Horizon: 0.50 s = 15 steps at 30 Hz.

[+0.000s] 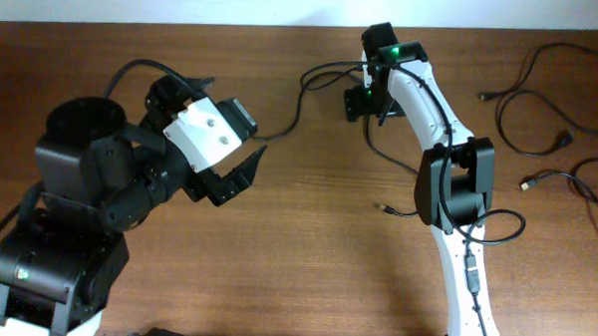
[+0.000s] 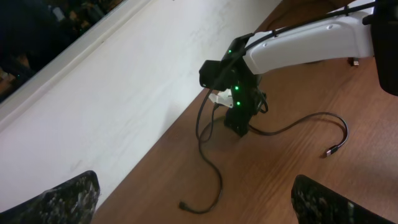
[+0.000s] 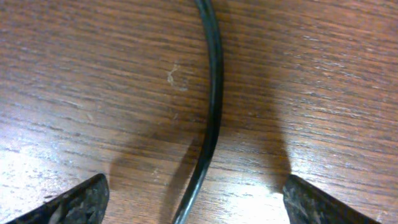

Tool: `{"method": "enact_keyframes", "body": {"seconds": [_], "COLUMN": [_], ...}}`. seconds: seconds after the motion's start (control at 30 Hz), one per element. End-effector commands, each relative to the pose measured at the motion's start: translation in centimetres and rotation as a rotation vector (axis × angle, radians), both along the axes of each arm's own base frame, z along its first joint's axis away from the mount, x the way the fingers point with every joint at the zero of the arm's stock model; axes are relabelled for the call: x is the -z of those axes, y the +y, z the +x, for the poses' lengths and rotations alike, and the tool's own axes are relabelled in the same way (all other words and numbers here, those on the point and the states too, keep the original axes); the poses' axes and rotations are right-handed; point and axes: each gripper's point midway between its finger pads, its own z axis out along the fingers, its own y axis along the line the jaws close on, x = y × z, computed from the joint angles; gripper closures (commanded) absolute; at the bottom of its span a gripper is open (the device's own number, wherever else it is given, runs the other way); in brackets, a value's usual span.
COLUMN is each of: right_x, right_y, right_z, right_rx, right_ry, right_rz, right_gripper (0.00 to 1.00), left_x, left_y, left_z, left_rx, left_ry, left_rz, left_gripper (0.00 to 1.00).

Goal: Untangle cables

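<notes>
My right gripper is ready to close. Closing now would catch the cable now. The cable is between my fingers, and my fingers meet their shadows at the table in the right wrist view.
Several thin black cables lie on the wooden table. One cable (image 1: 299, 108) curves from the top middle toward the left; it also shows in the left wrist view (image 2: 208, 158), ending in a small plug. Another cable (image 1: 377, 166) runs down to a silver tip, which the left wrist view (image 2: 314, 118) also shows. My right gripper (image 1: 366, 103) is open, low over the table, its fingers (image 3: 196, 208) on either side of a black cable (image 3: 213, 106). My left gripper (image 1: 237, 126) is open and empty, raised and facing the right gripper (image 2: 236, 109).
More loose black cables lie at the far right, one in curves (image 1: 541, 97) and one with a silver plug (image 1: 578, 183). The white wall (image 2: 124, 93) borders the table's far edge. The right arm's white links (image 1: 448, 193) stand mid-right.
</notes>
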Motion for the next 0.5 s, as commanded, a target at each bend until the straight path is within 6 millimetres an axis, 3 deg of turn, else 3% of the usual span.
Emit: {"method": "enact_keyframes", "body": {"seconds": [0.0, 0.07, 0.13, 0.17, 0.23, 0.3, 0.33, 0.37, 0.4, 0.43, 0.47], "right_x": [4.0, 4.7, 1.8, -2.1, -16.7, -30.4, -37.1, -38.9, -41.0, -42.5, -43.5], "right_y": [-0.5, -1.0, -1.9, -2.7, -3.1, -3.9, -5.0, -5.8, -8.3, -11.7, -16.4], "right_z": [-1.6, -2.1, -1.9, -1.2, -1.0, -3.9, -7.2, -8.4, -10.5, -12.5, -14.7], "right_rx": [0.008, 0.01, 0.017, 0.021, 0.021, 0.046, 0.064, 0.08, 0.161, 0.297, 0.462], "right_ry": [0.092, 0.107, 0.081, 0.018, -0.216, -0.474, -0.611, -0.647, -0.684, -0.706, -0.717], "right_rz": [-0.027, -0.051, -0.105, -0.147, -0.112, -0.043, -0.011, -0.018, -0.063, -0.107, -0.138], "right_gripper": [0.96, 0.96, 0.96, 0.96, 0.96, 0.96, 0.96, 0.96, 0.96, 0.96, 0.96], "left_x": [-0.9, -1.2, -1.3, -1.3, -1.1, -0.4, 0.6, 1.0, 1.5, 1.8, 2.0], "left_y": [0.4, 0.5, 0.6, 0.6, 0.5, 0.4, 0.2, 0.2, 0.1, -0.1, -0.8], "left_z": [-1.2, -1.6, -1.8, -1.8, -1.6, -1.1, -0.5, -0.3, 0.0, 0.3, 0.2], "left_rx": [-0.009, -0.009, -0.01, -0.01, -0.009, -0.009, -0.009, -0.009, -0.009, -0.003, 0.032], "left_ry": [-0.017, -0.025, -0.031, -0.031, -0.024, 0.005, 0.044, 0.057, 0.076, 0.089, 0.103], "left_rz": [-0.016, -0.018, -0.019, -0.019, -0.018, -0.01, 0.001, 0.004, 0.009, 0.01, -0.004], "left_gripper": [0.01, 0.01, 0.01, 0.01, 0.01, 0.01, 0.01, 0.01, 0.01, 0.01, 0.01]}}
